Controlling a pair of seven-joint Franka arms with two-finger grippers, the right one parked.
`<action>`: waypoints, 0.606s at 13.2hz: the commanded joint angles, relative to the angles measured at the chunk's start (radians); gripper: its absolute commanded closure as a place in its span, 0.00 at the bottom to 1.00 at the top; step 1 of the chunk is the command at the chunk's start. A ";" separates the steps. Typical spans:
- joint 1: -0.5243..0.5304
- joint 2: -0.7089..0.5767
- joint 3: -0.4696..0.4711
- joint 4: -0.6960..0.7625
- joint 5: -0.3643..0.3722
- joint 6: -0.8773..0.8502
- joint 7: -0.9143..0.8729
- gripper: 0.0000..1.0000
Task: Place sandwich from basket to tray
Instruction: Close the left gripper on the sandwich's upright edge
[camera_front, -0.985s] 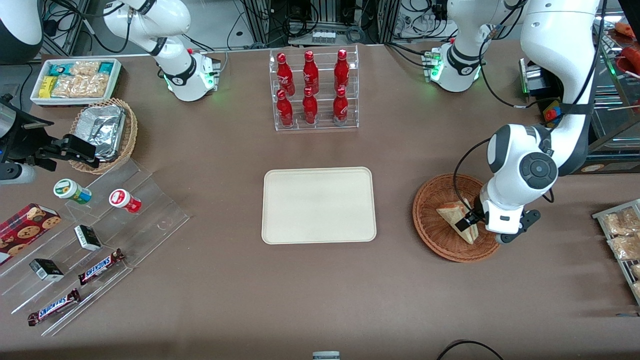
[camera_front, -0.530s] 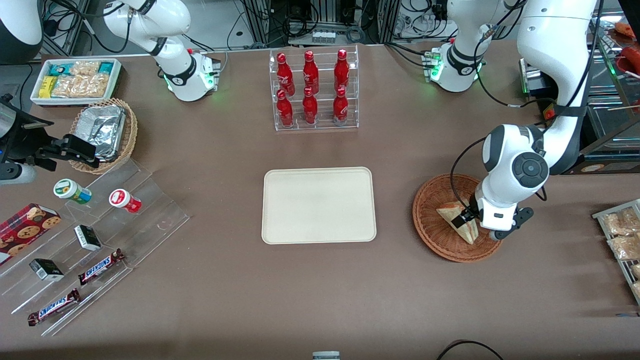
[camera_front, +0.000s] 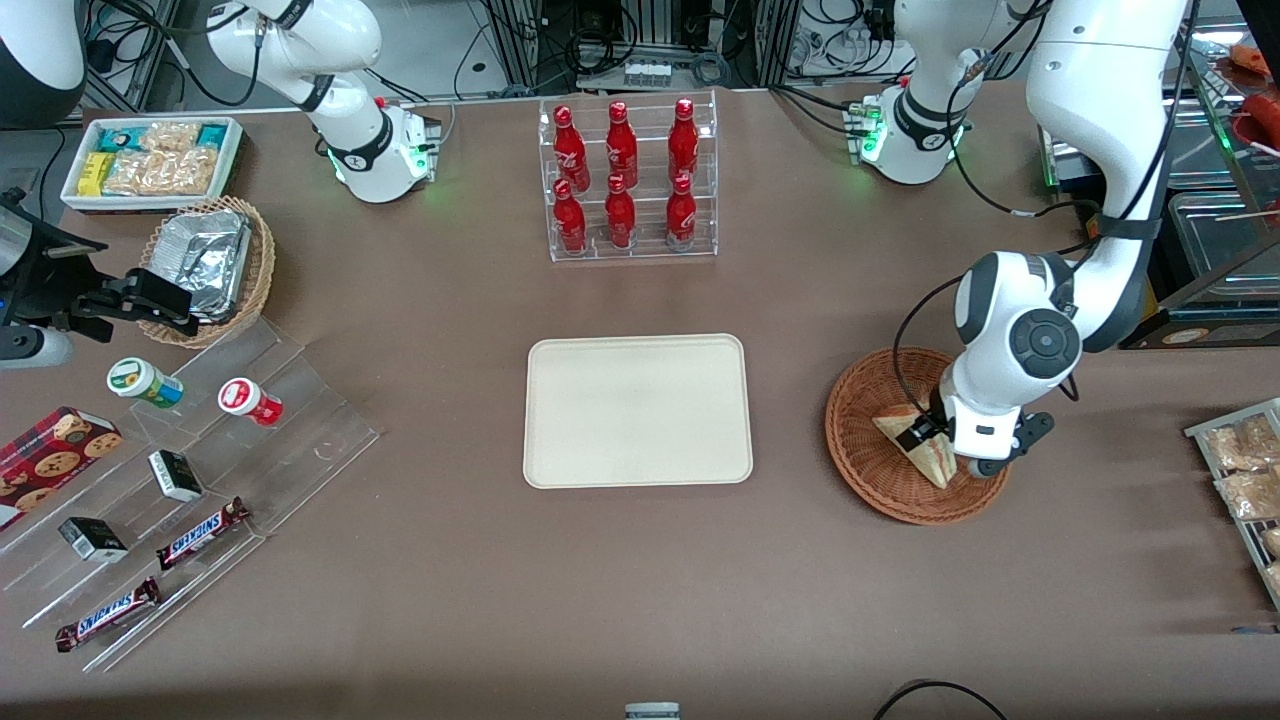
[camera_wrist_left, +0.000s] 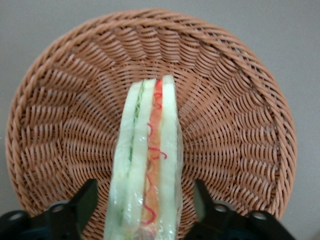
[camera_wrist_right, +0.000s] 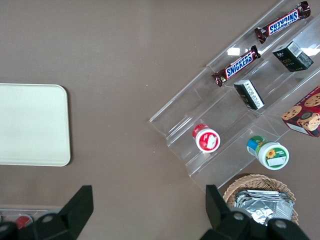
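Observation:
The sandwich wedge stands on edge with its filling (camera_wrist_left: 153, 175) showing between the slices, so the left gripper will next grab the wedge by its flat outer bread sides.
The sandwich (camera_front: 905, 432), a pale bread wedge in clear wrap with red, orange and green filling, lies in the reddish-brown wicker basket (camera_front: 858, 402) toward the working arm's end of the table. My left gripper (camera_front: 932, 440) is just above the basket and open. Its black fingers straddle the sandwich with a gap on each side. In the left wrist view the sandwich (camera_wrist_left: 147, 155) stands on edge in the basket (camera_wrist_left: 235, 105), lined up between the fingers (camera_wrist_left: 86, 200), and the gripper (camera_wrist_left: 145, 200) is still above it. The cream tray (camera_front: 637, 450) lies bare at mid-table; it also shows in the right wrist view (camera_wrist_right: 30, 125).
A clear rack of red bottles (camera_front: 630, 180) stands farther from the camera than the tray. Steel pans of snack packets (camera_front: 1240, 470) lie at the working arm's end. A stepped clear display with candy bars (camera_front: 200, 530), a tan foil basket (camera_front: 205, 265) and a white bin (camera_front: 150, 160) are toward the parked arm's end.
The left arm has shifted a little toward the tray and away from the front camera, bringing the open gripper further over the sandwich. The sandwich and basket have not moved.

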 joint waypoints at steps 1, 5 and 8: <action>-0.016 0.002 0.009 -0.006 0.012 0.019 -0.031 0.71; -0.016 -0.001 0.009 0.038 0.013 -0.010 -0.026 1.00; -0.042 -0.007 0.008 0.169 0.021 -0.227 -0.009 1.00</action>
